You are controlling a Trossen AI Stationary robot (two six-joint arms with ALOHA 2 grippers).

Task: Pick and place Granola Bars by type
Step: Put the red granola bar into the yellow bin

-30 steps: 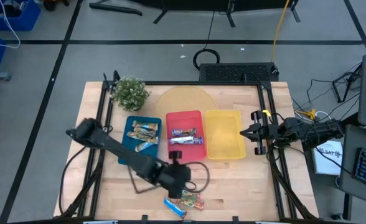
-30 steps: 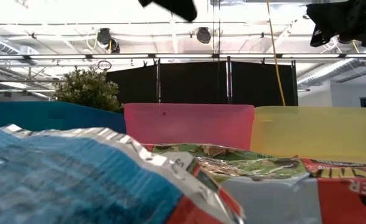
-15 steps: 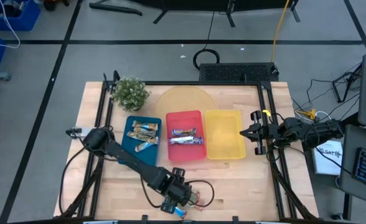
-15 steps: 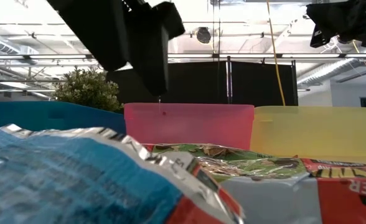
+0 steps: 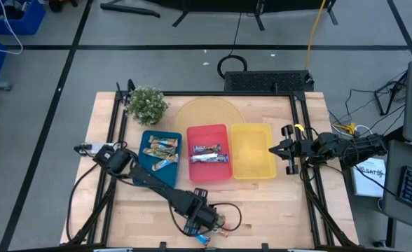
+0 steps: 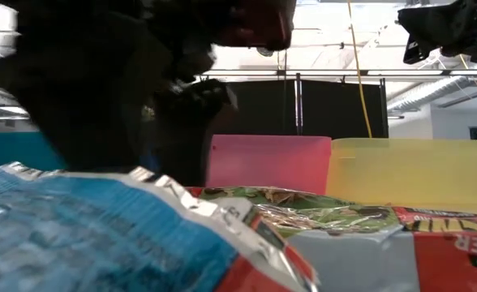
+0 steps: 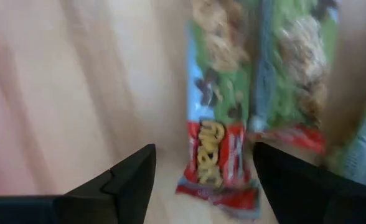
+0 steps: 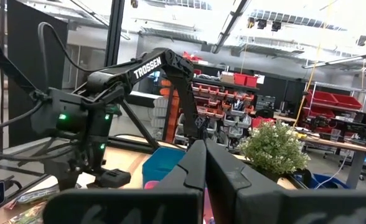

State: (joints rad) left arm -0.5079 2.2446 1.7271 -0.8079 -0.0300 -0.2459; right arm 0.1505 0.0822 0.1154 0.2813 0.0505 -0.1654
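The green-and-red Granola Bar should go into the empty yellow tray; my left gripper should next grab its red end (image 7: 214, 157).
Near the table's front edge lie loose Granola Bars: two green-and-red ones (image 5: 222, 225) side by side and a blue one (image 5: 200, 239), flat on the wood. My left gripper (image 5: 207, 222) points down over them, open. In the left wrist view its fingers stand on either side of the red end of one green-and-red bar (image 7: 217, 149), with the second bar (image 7: 295, 81) beside it. More bars lie in the blue tray (image 5: 165, 136) and the red tray (image 5: 206, 134). My right gripper (image 5: 289, 149) waits shut at the table's right edge.
An empty yellow tray (image 5: 253, 150) stands right of the red one. A potted plant (image 5: 148, 103) is at the back left, with a round yellow board (image 5: 209, 112) behind the trays. The blue wrapper (image 6: 84, 235) fills the low view's foreground. Bare wood lies between trays and front edge.
My left gripper has come down and toward the table's near edge, tipping to point more steeply down, until it hangs just over the loose bars. In the low view the arm has dropped from the top of the picture to fill its left side. The bars have not moved.
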